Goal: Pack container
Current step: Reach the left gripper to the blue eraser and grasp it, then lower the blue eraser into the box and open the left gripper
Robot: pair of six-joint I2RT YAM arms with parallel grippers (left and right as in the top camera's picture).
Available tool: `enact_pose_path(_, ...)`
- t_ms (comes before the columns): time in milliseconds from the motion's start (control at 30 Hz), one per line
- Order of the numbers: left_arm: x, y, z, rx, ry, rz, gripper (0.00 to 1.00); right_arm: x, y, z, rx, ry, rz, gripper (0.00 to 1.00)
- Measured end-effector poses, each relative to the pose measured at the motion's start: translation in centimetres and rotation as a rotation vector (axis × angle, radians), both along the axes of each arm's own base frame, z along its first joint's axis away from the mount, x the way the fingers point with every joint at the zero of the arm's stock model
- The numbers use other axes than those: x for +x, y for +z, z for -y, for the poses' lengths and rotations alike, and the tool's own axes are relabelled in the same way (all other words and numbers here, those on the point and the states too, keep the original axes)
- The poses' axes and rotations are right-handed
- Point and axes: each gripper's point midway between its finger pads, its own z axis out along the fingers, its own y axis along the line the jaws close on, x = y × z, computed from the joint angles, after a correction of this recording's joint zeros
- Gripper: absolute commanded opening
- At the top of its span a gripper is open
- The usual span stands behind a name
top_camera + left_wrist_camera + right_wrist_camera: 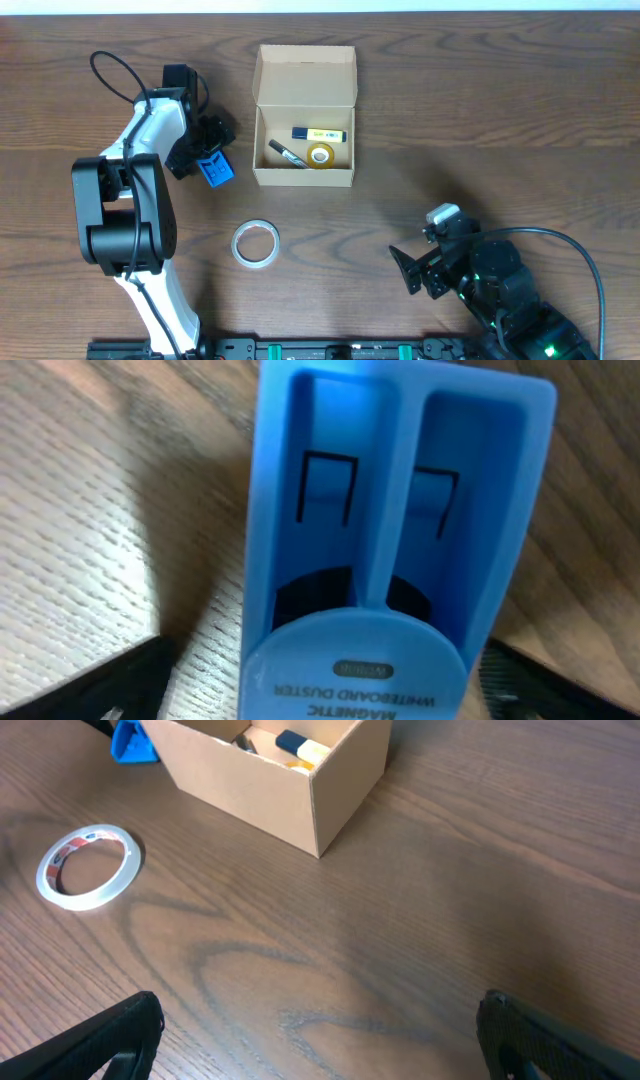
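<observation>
My left gripper should close now, and it would hold the duster. The duster has its labelled end (208, 161) (356, 672) between both fingers.
The tan cardboard container (304, 178) stands open at the table's back middle, flap lid up. Inside lie a yellow tape roll (320, 154), a black marker (286, 153) and a yellow-and-blue pen-like item (320, 133). It also shows in the right wrist view (250, 790). A blue whiteboard duster (215, 170) lies just left of the container. My left gripper (207, 150) is open with the duster (390, 540) between its jaws (325, 685); a gap shows at the left finger. My right gripper (418, 270) is open and empty (320, 1040) over bare wood at front right.
A clear tape roll (255, 244) lies on the table in front of the container, also in the right wrist view (88, 866). The left arm's base (224, 349) stands at the left. The table's far edge runs along the top.
</observation>
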Motion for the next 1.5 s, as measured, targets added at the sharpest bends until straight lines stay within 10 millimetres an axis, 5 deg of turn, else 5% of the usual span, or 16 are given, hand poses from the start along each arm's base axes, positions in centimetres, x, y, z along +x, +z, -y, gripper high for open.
enact_pose_path(200, -0.1, -0.1, 0.0, 0.000, -0.011, -0.005, 0.43, 0.0, 0.0, 0.0, 0.000, 0.000, 0.000, 0.99)
enact_pose_path(300, -0.1, 0.0, 0.1, -0.002, -0.014, -0.005, 0.33, 0.0, 0.0, 0.0, 0.000, 0.000, 0.000, 0.99)
enact_pose_path(667, -1.2, 1.8, 0.5, -0.026, -0.042, -0.093, 0.30, 0.0, 0.0, 0.0, 0.000, 0.000, 0.000, 0.99)
enact_pose_path(1067, 2.6, 12.4, 1.0, -0.042, -0.157, 0.012, 0.30, 0.0, 0.0, 0.0, 0.000, 0.000, 0.000, 0.99)
enact_pose_path(1233, 3.4, 16.2, 3.6, -0.104, -0.256, 0.079, 0.31, 0.0, 0.0, 0.0, 0.000, 0.000, 0.001, 0.99)
enact_pose_path(1500, 2.6, 18.6, 11.8, -0.201, -0.577, 0.142, 0.34, 0.0, 0.0, 0.0, 0.000, 0.000, 0.001, 0.99)
